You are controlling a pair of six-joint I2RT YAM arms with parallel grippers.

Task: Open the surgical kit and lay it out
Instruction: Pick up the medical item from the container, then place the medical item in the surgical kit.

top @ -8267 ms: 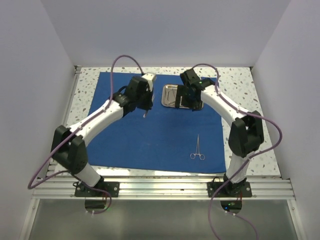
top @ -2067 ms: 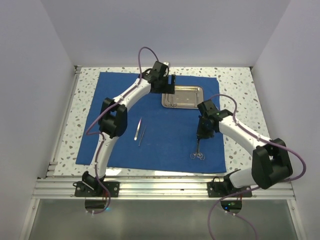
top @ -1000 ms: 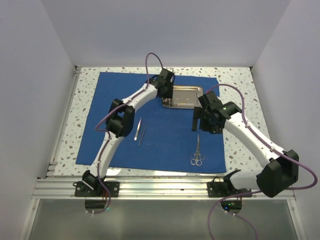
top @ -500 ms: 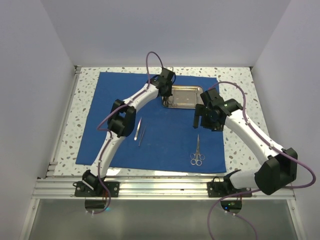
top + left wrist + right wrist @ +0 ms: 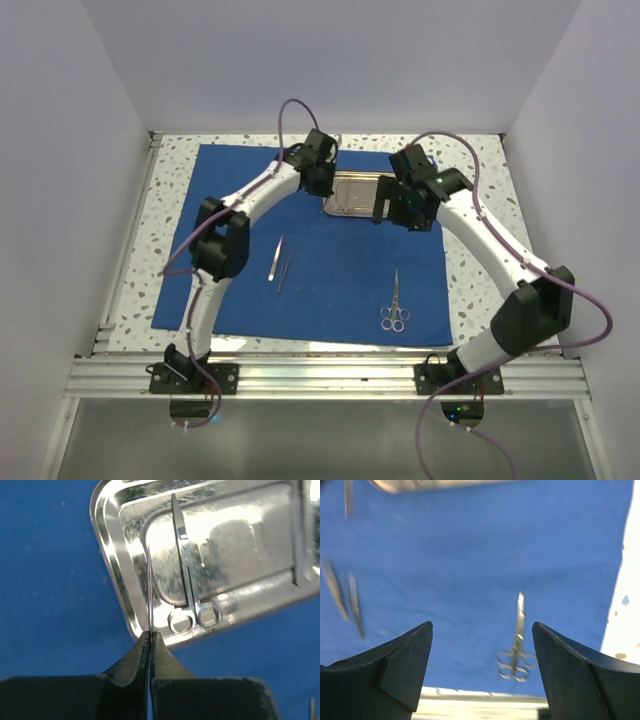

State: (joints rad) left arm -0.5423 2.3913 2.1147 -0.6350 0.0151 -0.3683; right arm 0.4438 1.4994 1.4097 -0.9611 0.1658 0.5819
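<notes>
My right gripper should next grab the ring-handled instrument across its middle joint, so the rings and tip stay free and it can lay the instrument out.
The royal-blue drape lies spread flat on the table. The steel tray sits at its far middle and holds one ring-handled instrument. My left gripper is at the tray's left end, shut on a slim silver instrument that shows edge-on over the tray rim. My right gripper hovers open and empty by the tray's right part. Tweezers lie on the drape left of centre. Ring-handled forceps lie near the front right and show in the right wrist view.
Speckled tabletop shows around the drape. White walls close in the left, right and back. An aluminium rail with the arm bases runs along the near edge. Purple cables loop above both arms.
My right gripper has risen and moved a little at the tray's right side. My left gripper has come down and moved right to the tray's end. The tweezers now lie on the drape.
</notes>
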